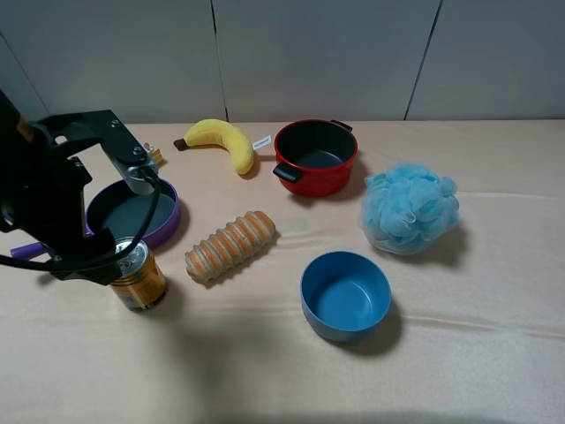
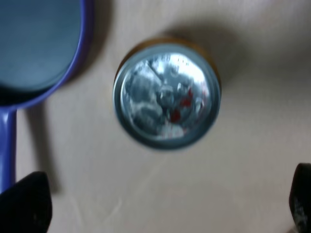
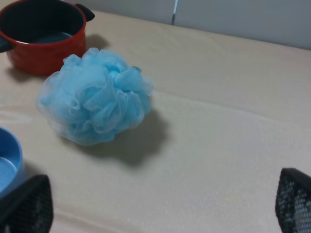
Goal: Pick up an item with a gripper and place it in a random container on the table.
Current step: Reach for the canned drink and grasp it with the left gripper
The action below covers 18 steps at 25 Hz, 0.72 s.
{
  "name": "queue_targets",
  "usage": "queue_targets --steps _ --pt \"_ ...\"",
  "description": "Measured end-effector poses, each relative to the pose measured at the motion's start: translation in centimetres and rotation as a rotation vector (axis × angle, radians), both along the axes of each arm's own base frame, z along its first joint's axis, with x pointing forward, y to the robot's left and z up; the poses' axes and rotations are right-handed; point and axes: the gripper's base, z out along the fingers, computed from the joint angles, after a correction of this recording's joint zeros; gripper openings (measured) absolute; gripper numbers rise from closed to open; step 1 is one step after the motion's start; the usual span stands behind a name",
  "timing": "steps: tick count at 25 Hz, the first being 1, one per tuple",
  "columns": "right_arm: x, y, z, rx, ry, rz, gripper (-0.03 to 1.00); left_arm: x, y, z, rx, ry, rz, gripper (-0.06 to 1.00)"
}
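My left gripper will next grip the can by its amber-gold body (image 1: pixel 142 284) to place it in the blue bowl (image 1: pixel 345 294).
The item, a squat amber-gold can (image 1: pixel 139 276) with a shiny silver top, stands upright on the beige table (image 1: pixel 265 353) at the front left. My left gripper (image 1: pixel 93 261) hovers over it. In the left wrist view the can's lid (image 2: pixel 166 94) lies straight below, and the left gripper (image 2: pixel 163 208) is open with its black fingertips (image 2: pixel 24 204) wide apart and not touching the can. The blue bowl (image 1: pixel 345 294) sits empty at front centre-right; its rim (image 3: pixel 7 160) shows in the right wrist view. My right gripper (image 3: pixel 160 208) is open and holds nothing.
A purple long-handled pan (image 1: pixel 132 212) lies just behind the can. A ridged orange bread-roll toy (image 1: pixel 230 245) lies between can and bowl. Further back are a banana (image 1: pixel 222 140) and a red two-handled pot (image 1: pixel 315 157). A blue mesh pouf (image 1: pixel 410 208) sits right of the pot.
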Motion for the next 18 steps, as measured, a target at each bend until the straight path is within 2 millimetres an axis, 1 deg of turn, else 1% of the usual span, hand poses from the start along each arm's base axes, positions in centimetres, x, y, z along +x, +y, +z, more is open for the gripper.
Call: queue_targets --steps 9,18 --pt "0.0 0.0 0.0 0.000 0.000 0.000 0.69 1.7 -1.0 -2.9 0.000 0.030 -0.010 0.99" --pt "0.0 0.0 0.0 0.001 0.000 0.001 0.69 2.6 -2.4 -5.9 0.017 0.055 -0.066 0.99"
